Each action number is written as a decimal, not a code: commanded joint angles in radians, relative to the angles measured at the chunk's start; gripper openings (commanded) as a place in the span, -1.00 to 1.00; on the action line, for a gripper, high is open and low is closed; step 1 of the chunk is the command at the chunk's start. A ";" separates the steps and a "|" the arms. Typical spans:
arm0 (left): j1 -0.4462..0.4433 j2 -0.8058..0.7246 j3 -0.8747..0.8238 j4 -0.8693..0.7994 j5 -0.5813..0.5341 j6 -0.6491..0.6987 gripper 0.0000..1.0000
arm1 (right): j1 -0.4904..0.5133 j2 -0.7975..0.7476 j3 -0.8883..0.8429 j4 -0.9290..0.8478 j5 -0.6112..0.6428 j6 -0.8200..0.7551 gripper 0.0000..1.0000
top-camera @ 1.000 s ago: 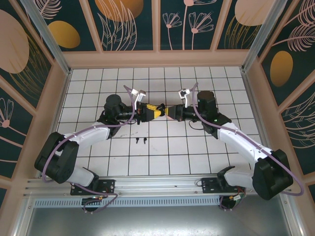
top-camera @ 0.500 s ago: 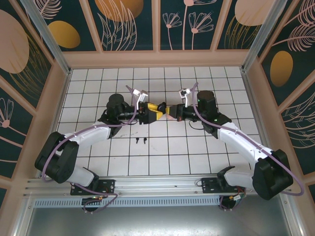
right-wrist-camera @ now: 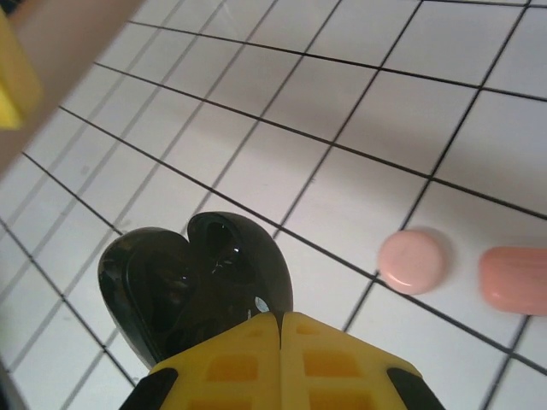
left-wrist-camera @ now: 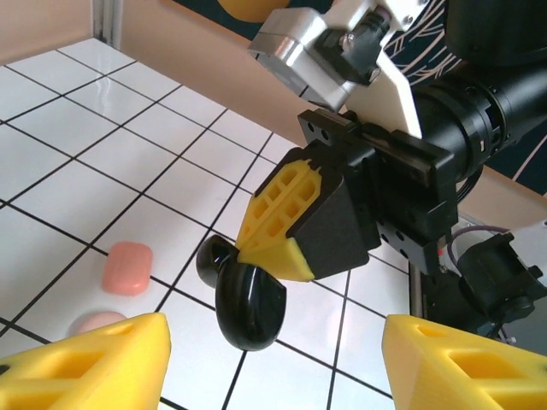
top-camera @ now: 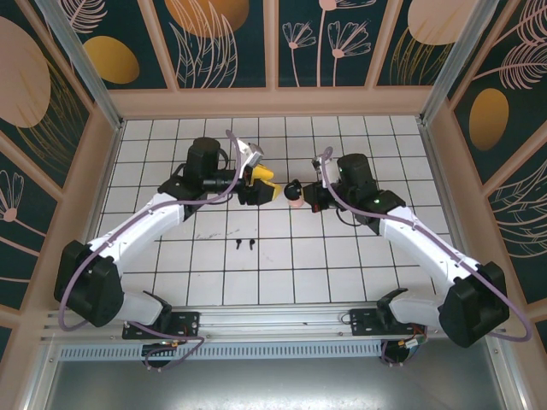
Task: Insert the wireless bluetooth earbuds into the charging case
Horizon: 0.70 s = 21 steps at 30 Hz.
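I should next use my left gripper to hold the black charging case [right-wrist-camera: 197,278] by the sides of its base [right-wrist-camera: 145,292]. The inside then stays free for putting in the earbuds.
The black charging case [right-wrist-camera: 197,278] hangs above the tiles with its lid open, pinched at its edge by my shut right gripper [right-wrist-camera: 280,329]. In the left wrist view the same case [left-wrist-camera: 248,303] sits under the right gripper's yellow fingers [left-wrist-camera: 286,231]. My left gripper [left-wrist-camera: 273,346] stands open just in front of it, nothing between its fingers. From above, the left gripper [top-camera: 262,182] and right gripper [top-camera: 298,191] face each other over the table's middle. Two black earbuds [top-camera: 244,245] lie on the tiles nearer the bases.
A round pale pink case [right-wrist-camera: 412,260] and a coral-pink case [right-wrist-camera: 515,279] lie shut on the tiles below the grippers; in the left wrist view the coral case [left-wrist-camera: 127,266] lies just beyond the pale one [left-wrist-camera: 94,323]. Wooden walls [top-camera: 273,102] ring the white grid table.
My left gripper opened, let go of the black case and drew back up and to the left. The right gripper closed on the case and now holds it alone.
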<state>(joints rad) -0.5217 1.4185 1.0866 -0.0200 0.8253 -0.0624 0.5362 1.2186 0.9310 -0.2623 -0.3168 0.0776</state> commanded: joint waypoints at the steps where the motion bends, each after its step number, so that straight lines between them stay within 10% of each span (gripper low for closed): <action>1: 0.008 0.047 0.077 -0.223 0.010 0.139 0.31 | 0.030 0.009 0.059 -0.081 0.109 -0.146 -1.00; 21: 0.008 0.250 0.305 -0.507 0.172 0.297 0.14 | 0.054 0.028 0.147 -0.114 -0.004 -0.190 -1.00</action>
<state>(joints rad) -0.5217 1.6417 1.3621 -0.4740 0.9459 0.1894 0.5762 1.2297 1.0328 -0.3721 -0.2852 -0.0990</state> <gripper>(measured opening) 0.570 0.051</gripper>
